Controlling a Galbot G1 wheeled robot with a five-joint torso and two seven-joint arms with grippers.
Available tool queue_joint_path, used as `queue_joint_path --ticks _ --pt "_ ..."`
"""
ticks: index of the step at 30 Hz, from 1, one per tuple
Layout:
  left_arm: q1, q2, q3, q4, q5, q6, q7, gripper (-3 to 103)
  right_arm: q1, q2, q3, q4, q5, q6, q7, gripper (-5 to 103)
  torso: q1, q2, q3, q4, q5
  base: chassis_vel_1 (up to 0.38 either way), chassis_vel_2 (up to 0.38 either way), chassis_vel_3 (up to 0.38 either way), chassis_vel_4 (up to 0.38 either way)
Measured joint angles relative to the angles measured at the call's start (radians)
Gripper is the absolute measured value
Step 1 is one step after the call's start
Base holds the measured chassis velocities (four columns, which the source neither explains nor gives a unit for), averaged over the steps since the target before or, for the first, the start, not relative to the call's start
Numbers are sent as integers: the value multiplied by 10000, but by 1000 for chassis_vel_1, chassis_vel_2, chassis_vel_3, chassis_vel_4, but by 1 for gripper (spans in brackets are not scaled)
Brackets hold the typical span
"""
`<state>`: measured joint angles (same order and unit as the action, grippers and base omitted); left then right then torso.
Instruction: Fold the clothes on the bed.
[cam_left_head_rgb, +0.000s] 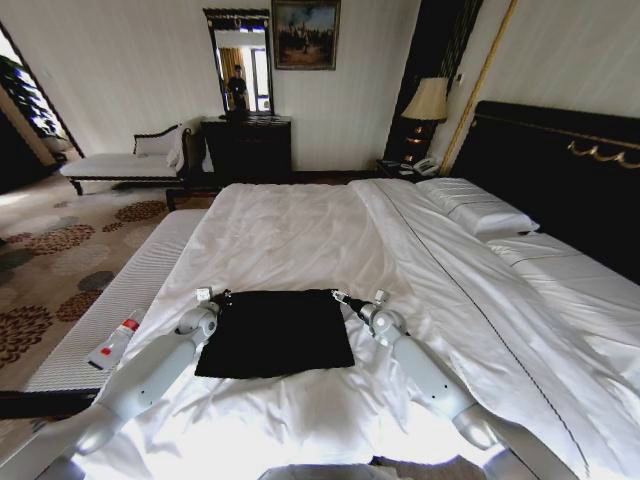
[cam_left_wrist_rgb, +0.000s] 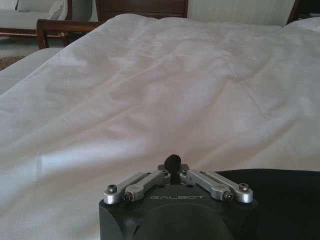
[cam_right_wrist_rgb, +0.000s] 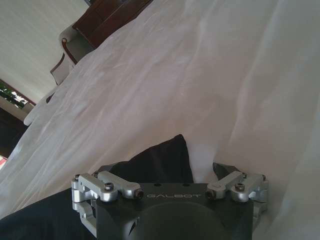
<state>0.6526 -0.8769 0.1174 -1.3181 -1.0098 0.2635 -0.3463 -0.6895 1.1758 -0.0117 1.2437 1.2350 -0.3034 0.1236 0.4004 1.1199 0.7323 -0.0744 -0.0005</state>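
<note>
The pointed corner pokes up while the rest lies flat and slack on the bed. To fold the black garment (cam_left_head_rgb: 277, 335), my right gripper next needs to pinch its pointed corner (cam_left_head_rgb: 337, 294).
A black cloth is lying flat as a rough square on the white bed (cam_left_head_rgb: 300, 230), near its front edge. My left gripper (cam_left_head_rgb: 222, 298) holds the black cloth's far left corner. The left wrist view shows this gripper (cam_left_wrist_rgb: 172, 161) shut on the black cloth (cam_left_wrist_rgb: 280, 200)'s corner, a bit of it poking up between the fingertips. My right gripper (cam_left_head_rgb: 340, 297) sits at the far right corner. In the right wrist view it (cam_right_wrist_rgb: 165, 169) is open, and a point of the black cloth (cam_right_wrist_rgb: 167, 155) lies between its spread fingers.
A striped bench (cam_left_head_rgb: 120, 290) along the bed's left side holds a small red-and-white packet (cam_left_head_rgb: 115, 342). Pillows (cam_left_head_rgb: 475, 205) and a black headboard (cam_left_head_rgb: 560, 170) are on the right. A chaise (cam_left_head_rgb: 120, 160), dark dresser (cam_left_head_rgb: 247, 148) and lamp (cam_left_head_rgb: 428, 100) stand by the far wall.
</note>
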Motion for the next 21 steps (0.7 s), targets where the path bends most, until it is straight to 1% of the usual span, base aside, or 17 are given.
queue_joint_path --ticks 3,4,5,7,8,9,10,12,13,15,16,18,19,20,21 --pt "-16 -5 47 21 -1 2 0 2 100 401 18 -379 -68 123 63 101 0 0 0 2 3 0 0 0 0" --pt "-16 2 65 22 -1 3 1 2 132 467 20 -494 -83 138 84 97 0 0 0 2 2 0 0 0 0" --pt "-16 2 65 22 -1 3 1 2 132 467 20 -494 -83 138 84 97 0 0 0 2 2 0 0 0 0" --pt "-17 25 78 21 -12 4 6 2 191 539 5 -716 -141 165 97 89 -1 0 0 1 2 0 0 0 0" --pt "-17 25 78 21 -12 4 6 2 191 539 5 -716 -141 165 97 89 -1 0 0 1 2 0 0 0 0" --pt "-28 46 107 20 -44 5 9 2 251 600 13 -850 -144 175 107 78 0 0 0 0 1 0 0 0 0" --pt "-28 46 107 20 -44 5 9 2 251 600 13 -850 -144 175 107 78 0 0 0 0 1 0 0 0 0" --pt "-76 77 185 40 -66 6 24 2 320 698 23 -1002 -134 203 133 67 0 1 0 0 3 0 0 0 0" --pt "-92 77 203 52 -74 5 29 2 338 720 14 -1034 -134 211 144 67 0 0 0 0 2 0 0 0 0" --pt "-108 53 206 62 -91 6 32 2 347 717 -37 -1040 -134 218 152 56 0 0 0 1 3 0 0 0 0" --pt "-108 53 206 62 -91 6 32 2 347 717 -37 -1040 -134 218 152 56 0 0 0 1 3 0 0 0 0" --pt "-100 13 194 64 -98 6 33 2 364 680 -123 -1021 -137 219 162 45 0 0 0 1 2 0 0 0 0" --pt "-90 0 183 68 -98 5 34 2 378 662 -153 -1008 -147 218 172 45 0 0 0 1 3 0 0 0 0" --pt "-83 -4 180 73 -99 5 35 2 385 653 -165 -1005 -158 218 178 40 0 0 0 1 4 0 0 0 0" --pt "-83 -4 180 73 -99 5 35 2 385 653 -165 -1005 -158 218 178 40 0 0 0 1 4 0 0 0 0"
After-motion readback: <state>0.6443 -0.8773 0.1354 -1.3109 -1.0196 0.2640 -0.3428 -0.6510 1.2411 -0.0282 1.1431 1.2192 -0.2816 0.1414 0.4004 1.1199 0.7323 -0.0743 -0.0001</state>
